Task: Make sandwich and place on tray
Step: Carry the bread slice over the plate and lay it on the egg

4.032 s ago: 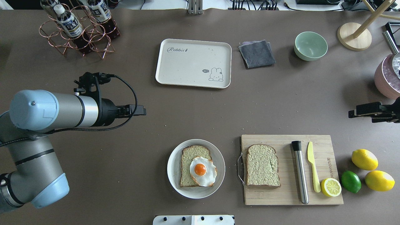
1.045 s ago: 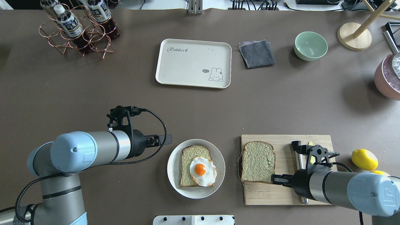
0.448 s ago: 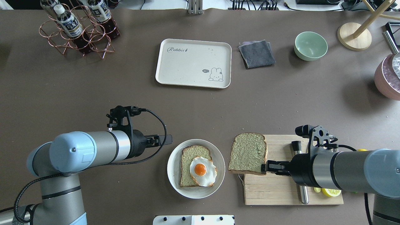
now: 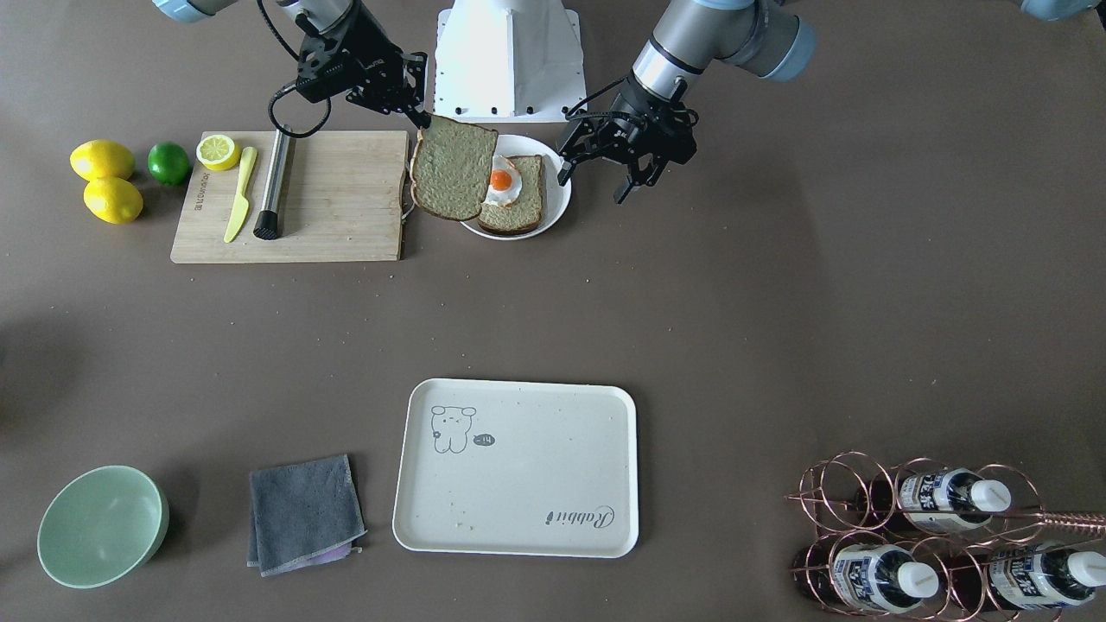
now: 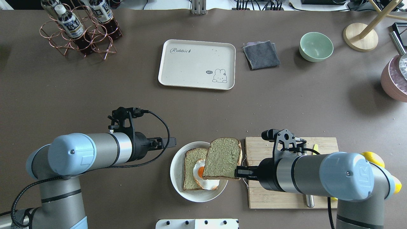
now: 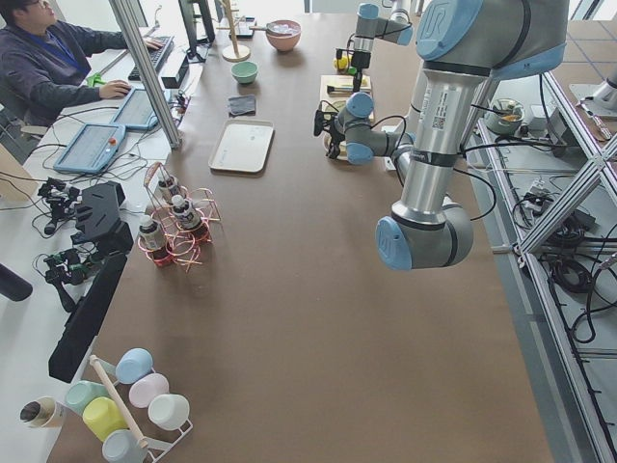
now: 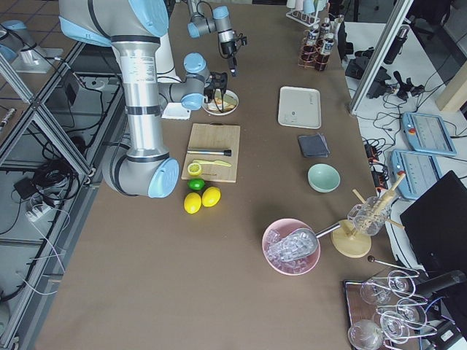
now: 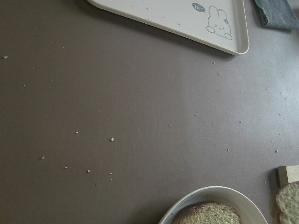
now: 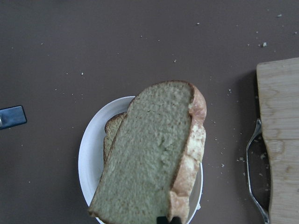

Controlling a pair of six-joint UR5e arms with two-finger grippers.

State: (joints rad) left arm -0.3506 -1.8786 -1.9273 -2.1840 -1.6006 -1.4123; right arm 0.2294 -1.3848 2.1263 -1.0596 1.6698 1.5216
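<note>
The slice has its lower edge (image 4: 448, 216) over the plate's rim, beside the exposed yolk (image 4: 500, 180). My right gripper needs to move about 7 cm across, away from the cutting board, to cover the egg with the slice before it opens.
My right gripper (image 5: 238, 173) is shut on the edge of a wholegrain bread slice (image 5: 222, 158) and holds it tilted above the right side of the round white plate (image 5: 176, 187). On the plate lies a second slice (image 5: 191, 159) with a fried egg (image 5: 201, 179) on it, half covered by the held slice. The held slice takes up the middle of the right wrist view (image 9: 154, 154). My left gripper (image 4: 592, 190) is open and empty just left of the plate, also seen from overhead (image 5: 173, 143). The cream tray (image 5: 197, 63) lies empty at the far middle of the table.
The wooden cutting board (image 4: 337, 199) right of the plate carries a steel muddler (image 4: 272, 186), a yellow knife (image 4: 239, 194) and a lemon half (image 4: 218, 151). Lemons and a lime (image 4: 168, 162) lie beyond it. A grey cloth (image 5: 261, 54), green bowl (image 5: 316, 46) and bottle rack (image 5: 79, 28) stand far back.
My right arm came in, took the slice off the cutting board, lifted it and carried it left over the plate. My left arm moved beside the plate, then stayed still.
</note>
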